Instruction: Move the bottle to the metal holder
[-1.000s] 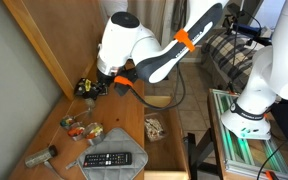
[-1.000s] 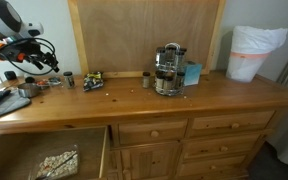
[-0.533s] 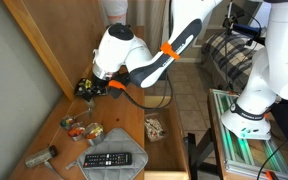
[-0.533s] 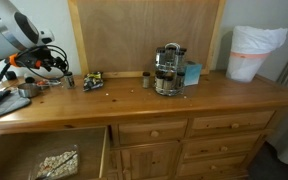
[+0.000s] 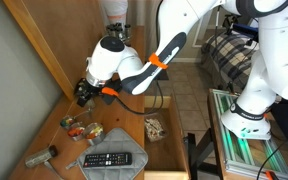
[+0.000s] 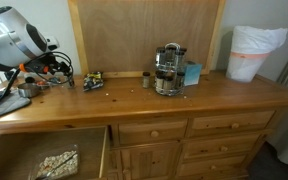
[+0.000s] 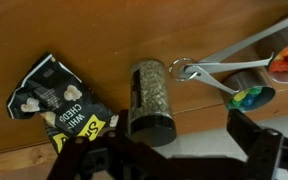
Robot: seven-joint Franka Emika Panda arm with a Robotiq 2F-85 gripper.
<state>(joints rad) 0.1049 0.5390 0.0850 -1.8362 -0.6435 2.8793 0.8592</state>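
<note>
My gripper needs to go lower before it closes on the bottle's dark cap (image 7: 152, 129). My open fingers are still above the cap, with the cap between them.
The bottle (image 7: 152, 100) is a small clear jar of greenish-brown spice with a dark cap. It stands upright on the wooden dresser top next to a black and yellow snack bag (image 7: 59, 105). My gripper (image 7: 169, 152) is open just above it, one dark finger (image 7: 84, 158) on each side of the cap end, not touching it. In an exterior view my gripper (image 6: 56, 70) is low over the dresser's far end. The metal holder (image 6: 167, 68), a small silvery rack with dark parts inside, stands mid-dresser against the back panel, well away from my gripper.
Metal measuring spoons (image 7: 219, 70) and colourful bits lie close beside the bottle. A blue box (image 6: 191, 73) stands by the holder and a tall white cylinder (image 6: 254, 52) beyond it. A remote (image 5: 114, 158) lies near the front edge. A drawer (image 5: 156, 127) stands open.
The arm has swung towards the back panel and come down, bringing my open gripper over the bottle and snack bag. The objects on the dresser have not moved.
</note>
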